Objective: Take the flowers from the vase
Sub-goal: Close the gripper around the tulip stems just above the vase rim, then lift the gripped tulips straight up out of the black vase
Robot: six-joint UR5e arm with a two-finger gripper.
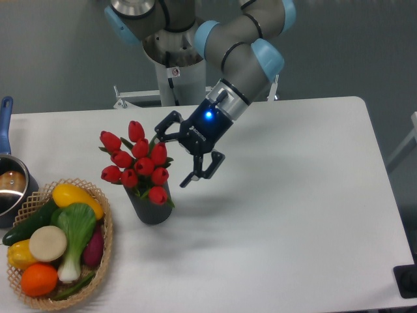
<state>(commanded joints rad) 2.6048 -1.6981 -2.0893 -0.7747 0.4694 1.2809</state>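
My gripper grabs the flowers by their stems next, to pick them out of the vase (151, 207).
The flowers (139, 161) are a bunch of red tulip buds with green leaves, standing in the vase (151, 207), a small dark grey cup on the white table (280, 208), left of centre. My gripper (174, 151) is open, tilted toward the left, just right of the flower heads. One finger (164, 124) is above and behind the bunch, the other finger (199, 171) is to its right. The fingers hold nothing. The vase's upper rim is hidden by the blooms.
A wicker basket (101, 261) with vegetables and fruit, including a green-and-white leafy vegetable (73, 235), sits at the front left. A steel pot (12, 186) with a blue handle stands at the left edge. The arm's base (171, 72) is behind the table.
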